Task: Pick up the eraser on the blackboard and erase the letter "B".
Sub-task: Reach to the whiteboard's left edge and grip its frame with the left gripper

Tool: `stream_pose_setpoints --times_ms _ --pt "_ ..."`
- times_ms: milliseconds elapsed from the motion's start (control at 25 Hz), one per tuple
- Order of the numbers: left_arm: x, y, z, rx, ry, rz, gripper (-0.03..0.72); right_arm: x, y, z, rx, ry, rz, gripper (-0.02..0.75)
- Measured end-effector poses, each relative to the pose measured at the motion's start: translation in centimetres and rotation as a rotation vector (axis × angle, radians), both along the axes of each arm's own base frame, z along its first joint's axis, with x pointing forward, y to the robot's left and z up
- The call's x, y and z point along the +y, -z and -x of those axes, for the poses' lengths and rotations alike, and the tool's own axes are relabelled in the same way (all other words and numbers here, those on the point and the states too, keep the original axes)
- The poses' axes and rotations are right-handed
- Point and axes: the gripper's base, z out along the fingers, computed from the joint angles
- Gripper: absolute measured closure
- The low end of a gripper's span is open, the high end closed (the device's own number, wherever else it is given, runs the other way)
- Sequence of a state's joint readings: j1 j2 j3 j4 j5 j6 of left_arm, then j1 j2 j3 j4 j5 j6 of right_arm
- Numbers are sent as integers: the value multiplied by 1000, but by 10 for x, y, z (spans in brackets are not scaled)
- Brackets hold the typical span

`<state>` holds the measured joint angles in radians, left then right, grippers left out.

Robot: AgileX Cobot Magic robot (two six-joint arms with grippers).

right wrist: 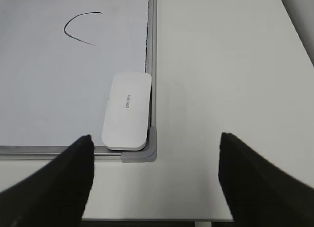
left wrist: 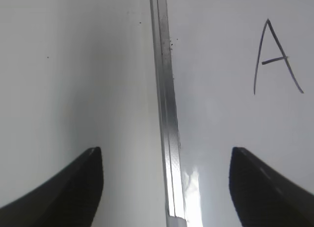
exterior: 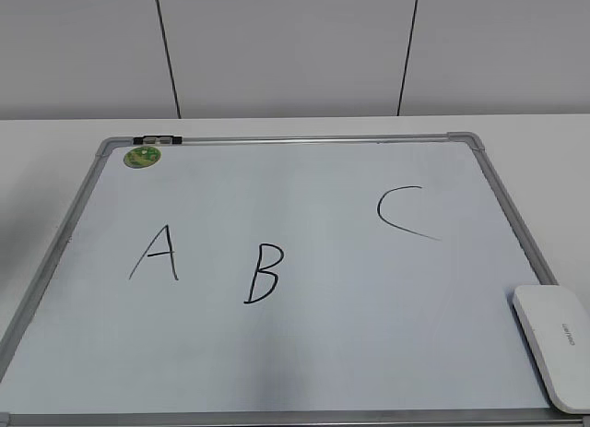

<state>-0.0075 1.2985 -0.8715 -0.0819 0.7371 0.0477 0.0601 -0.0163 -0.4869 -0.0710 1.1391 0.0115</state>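
The left gripper next needs to grab the blackboard by its metal frame at the side bar beside the "A", to hold the blackboard steady for erasing the "B".
The white blackboard lies flat with a grey frame. The black letter "B" is near its middle front, between the "A" and the "C". The white eraser lies in the board's front right corner; it also shows in the right wrist view against the grey corner piece. My right gripper is open and empty, above the table just in front of that corner. My left gripper is open and empty over the board's left frame rail. Neither gripper shows in the exterior view.
A round green magnet sits at the board's far left corner beside a dark clip on the frame. White table lies right of the board; its front edge is close under my right gripper.
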Motion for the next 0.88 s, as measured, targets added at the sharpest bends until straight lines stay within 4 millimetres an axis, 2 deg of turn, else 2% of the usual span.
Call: stream_pose_setpoints --times_ms 200,360,640,880 --pt "-1 4 -48 53 32 -11 99 0 0 0 0 0 0 151" --pt "-2 24 -77 180 76 -17 104 0 0 0 0 0 0 151" --pt "-5 66 -106 309 125 7 141 0 0 0 0 0 0 151" --pt "5 89 -115 347 133 59 142 0 0 0 0 0 0 151"
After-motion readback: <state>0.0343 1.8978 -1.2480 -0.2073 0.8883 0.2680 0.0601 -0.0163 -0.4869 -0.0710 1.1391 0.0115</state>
